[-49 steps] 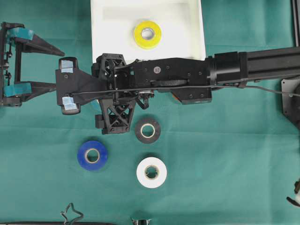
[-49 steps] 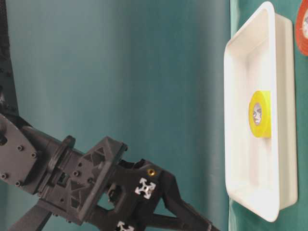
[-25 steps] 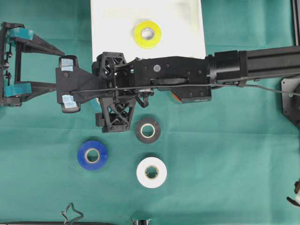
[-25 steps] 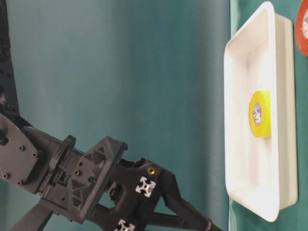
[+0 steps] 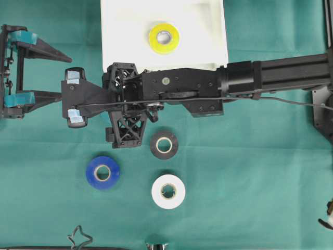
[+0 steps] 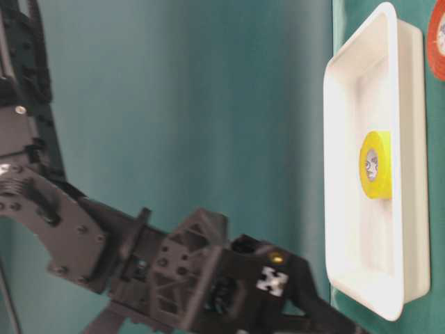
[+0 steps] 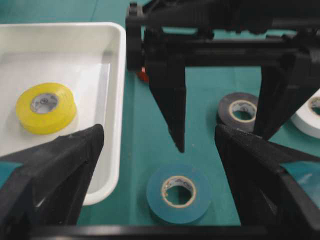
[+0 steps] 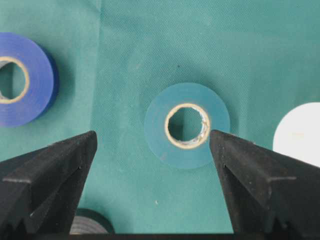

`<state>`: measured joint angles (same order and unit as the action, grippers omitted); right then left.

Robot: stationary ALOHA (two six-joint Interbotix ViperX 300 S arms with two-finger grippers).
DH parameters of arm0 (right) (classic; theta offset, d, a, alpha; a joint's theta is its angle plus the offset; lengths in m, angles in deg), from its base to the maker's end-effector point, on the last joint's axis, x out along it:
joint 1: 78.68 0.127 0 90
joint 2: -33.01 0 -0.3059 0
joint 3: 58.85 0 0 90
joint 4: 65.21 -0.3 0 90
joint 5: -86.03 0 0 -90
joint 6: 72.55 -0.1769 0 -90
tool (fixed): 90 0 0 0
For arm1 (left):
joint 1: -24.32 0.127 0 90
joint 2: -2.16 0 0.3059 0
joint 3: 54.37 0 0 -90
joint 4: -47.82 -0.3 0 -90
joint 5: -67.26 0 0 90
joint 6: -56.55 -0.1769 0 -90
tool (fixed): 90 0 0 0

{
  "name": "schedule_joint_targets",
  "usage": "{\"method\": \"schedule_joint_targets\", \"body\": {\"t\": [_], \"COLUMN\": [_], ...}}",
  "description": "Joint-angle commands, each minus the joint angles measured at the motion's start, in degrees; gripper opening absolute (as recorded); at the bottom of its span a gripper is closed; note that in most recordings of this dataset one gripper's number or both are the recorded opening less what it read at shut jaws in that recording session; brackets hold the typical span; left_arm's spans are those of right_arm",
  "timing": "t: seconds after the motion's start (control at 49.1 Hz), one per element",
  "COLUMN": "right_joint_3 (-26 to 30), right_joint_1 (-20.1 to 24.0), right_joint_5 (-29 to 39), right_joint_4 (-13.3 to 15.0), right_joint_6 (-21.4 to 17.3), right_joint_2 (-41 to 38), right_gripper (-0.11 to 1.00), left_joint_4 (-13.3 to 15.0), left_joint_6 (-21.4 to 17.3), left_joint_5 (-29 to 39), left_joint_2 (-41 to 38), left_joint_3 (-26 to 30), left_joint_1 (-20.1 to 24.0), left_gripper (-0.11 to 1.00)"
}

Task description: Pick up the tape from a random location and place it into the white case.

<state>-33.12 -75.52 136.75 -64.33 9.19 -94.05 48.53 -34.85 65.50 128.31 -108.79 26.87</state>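
Next, my right gripper pinches the teal tape, about as wide as my open fingertips, by its narrow ring wall [image 8: 156,125], a finger in the open hole [image 8: 186,125].
The white case [image 5: 117,31] lies at the table's far edge with a yellow tape [image 5: 164,38] in it. My right gripper [image 5: 74,97] reaches across to the left and stands open above a teal tape [image 8: 186,125]. That roll lies flat on the cloth between the jaws, nearer the right-hand finger and untouched. In the overhead view the gripper hides it. My left gripper [image 5: 61,76] is open at the far left and holds nothing. The teal tape [image 7: 178,192] lies just ahead of its jaws.
Blue tape [image 5: 102,172], black tape [image 5: 164,144] and white tape [image 5: 168,191] lie flat on the green cloth in front of the right arm. A red-orange roll [image 6: 438,42] lies on the near side of the case. A star-shaped wire outline [image 5: 79,237] rests at the near edge.
The right arm has slid slightly to the left and dropped closer to the table. Both grippers stay open and the left arm has not moved.
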Motion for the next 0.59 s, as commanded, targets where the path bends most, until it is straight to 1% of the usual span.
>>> {"method": "schedule_joint_targets", "body": {"t": [0.0,0.102,0.326,0.57], "right_joint_3": [0.0,-1.1,-5.0,-5.9], "right_joint_1": [-0.1,-0.1,-0.1,-0.2], "right_joint_5": [-1.1,-2.7,-8.8,-12.7], "right_joint_4": [0.1,0.1,0.1,0.1], "right_joint_6": [-0.3,-1.0,-2.9,-3.1], "right_joint_2": [0.7,-0.3,-2.0,-4.7], "right_gripper": [0.88,0.88,0.88,0.88], "left_joint_4": [0.1,0.1,0.1,0.1], "left_joint_6": [0.0,0.0,0.0,0.0], "left_joint_5": [-0.2,-0.2,-0.2,-0.2], "left_joint_2": [-0.2,-0.2,-0.3,-0.3], "left_joint_3": [0.6,0.6,0.6,0.6], "left_joint_1": [-0.1,-0.1,-0.1,-0.1], "left_gripper": [0.96,0.96,0.96,0.96]}}
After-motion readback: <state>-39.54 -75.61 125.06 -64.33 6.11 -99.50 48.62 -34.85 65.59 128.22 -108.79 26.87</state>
